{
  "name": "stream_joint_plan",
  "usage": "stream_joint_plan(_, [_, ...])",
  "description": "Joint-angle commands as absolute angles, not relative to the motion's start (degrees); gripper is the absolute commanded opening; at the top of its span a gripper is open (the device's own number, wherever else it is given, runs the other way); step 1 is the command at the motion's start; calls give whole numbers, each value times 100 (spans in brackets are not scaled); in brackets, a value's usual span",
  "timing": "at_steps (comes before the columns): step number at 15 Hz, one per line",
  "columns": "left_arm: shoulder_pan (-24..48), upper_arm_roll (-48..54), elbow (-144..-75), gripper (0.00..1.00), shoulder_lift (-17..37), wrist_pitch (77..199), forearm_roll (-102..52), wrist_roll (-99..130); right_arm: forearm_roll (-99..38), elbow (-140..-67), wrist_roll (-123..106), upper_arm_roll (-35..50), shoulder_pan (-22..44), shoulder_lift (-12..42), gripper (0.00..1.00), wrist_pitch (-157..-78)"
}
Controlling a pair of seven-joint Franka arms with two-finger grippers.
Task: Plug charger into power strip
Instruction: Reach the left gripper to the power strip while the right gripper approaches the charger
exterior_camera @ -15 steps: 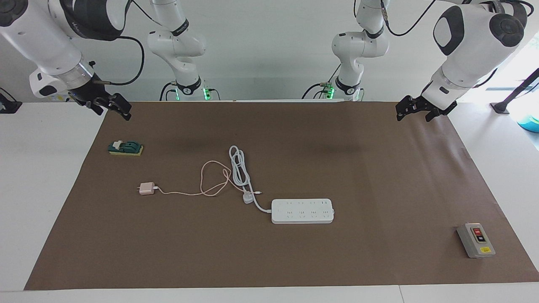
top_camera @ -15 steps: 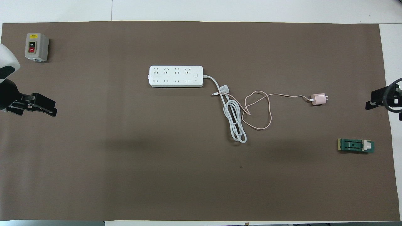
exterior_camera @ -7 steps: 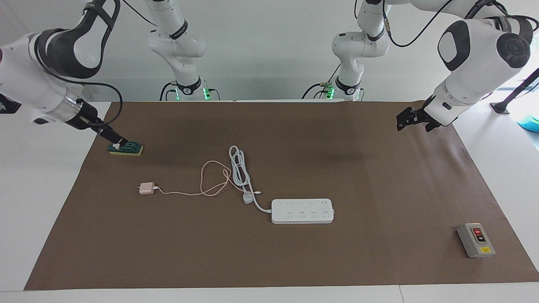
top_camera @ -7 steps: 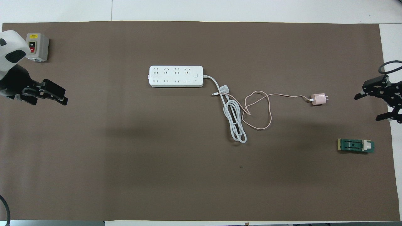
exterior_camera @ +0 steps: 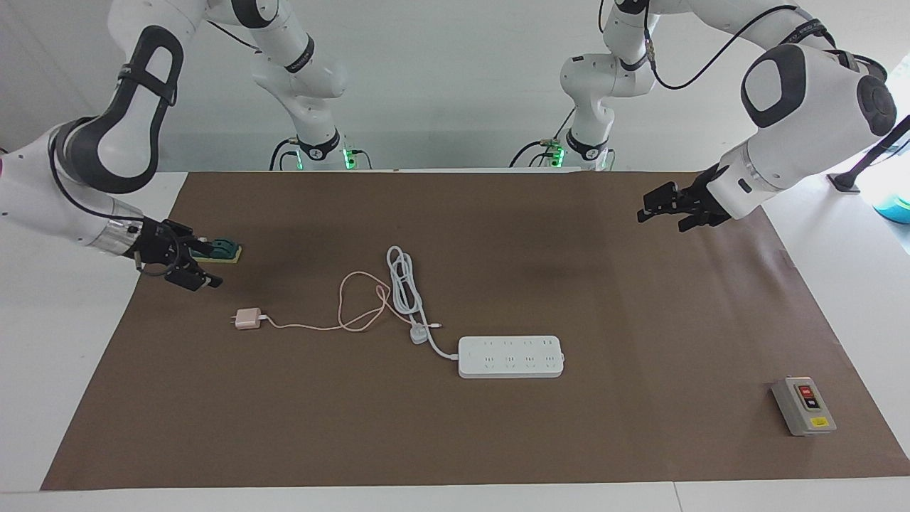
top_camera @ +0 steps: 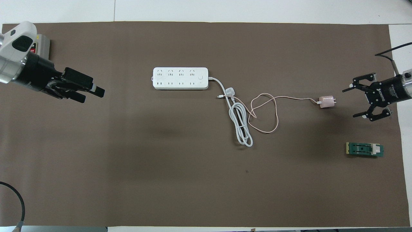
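Note:
My right gripper reaches the charger (exterior_camera: pixel 247 318) and grabs its flat sides next. That will leave the charger's metal prongs at one end pointing into my gripper, between its fingers, and the cable free at the other.
The pale-pink charger (exterior_camera: pixel 247 318) (top_camera: pixel 326 101) lies on the brown mat, its thin pink cable looping toward the middle. The white power strip (exterior_camera: pixel 510 356) (top_camera: pixel 180 78) lies flat mid-table, its thick white cord coiled beside its white plug (exterior_camera: pixel 419 334). My right gripper (exterior_camera: pixel 206 265) (top_camera: pixel 351 103) is open and empty, low over the mat beside the charger, toward the right arm's end, not touching it. My left gripper (exterior_camera: pixel 657 212) (top_camera: pixel 93 95) is open and empty, raised over the mat toward the left arm's end, well apart from the strip.
A green block on a yellow base (exterior_camera: pixel 222 250) (top_camera: pixel 364 149) sits by the right gripper, nearer to the robots than the charger. A grey box with red and black buttons (exterior_camera: pixel 803 405) (top_camera: pixel 43 45) stands at the left arm's end, partly covered by the arm from above.
My right gripper has come down and inward from the mat's edge, past the green block, toward the charger. My left gripper has moved inward over the mat toward the middle.

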State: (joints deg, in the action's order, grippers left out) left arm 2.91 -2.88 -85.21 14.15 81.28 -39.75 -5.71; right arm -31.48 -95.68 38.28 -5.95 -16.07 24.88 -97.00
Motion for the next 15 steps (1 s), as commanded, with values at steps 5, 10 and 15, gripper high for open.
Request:
stream_joint_plan(5, [184, -264, -8411, 100, 2038, 8392, -6290, -1184, -3876, -9642, 4078, -571, -1714, 2926, 100, -10054])
stream_joint_plan(10, [456, -290, -8936, 100, 2171, 8909, -7645, -2123, -4131, -9615, 3930, -563, -1793, 3190, 100, -10107])
stream_joint_plan(15, [747, -290, -10165, 100, 1926, 9412, -8814, -3487, -4306, -9589, 3700, -563, -1723, 3375, 100, -10142])
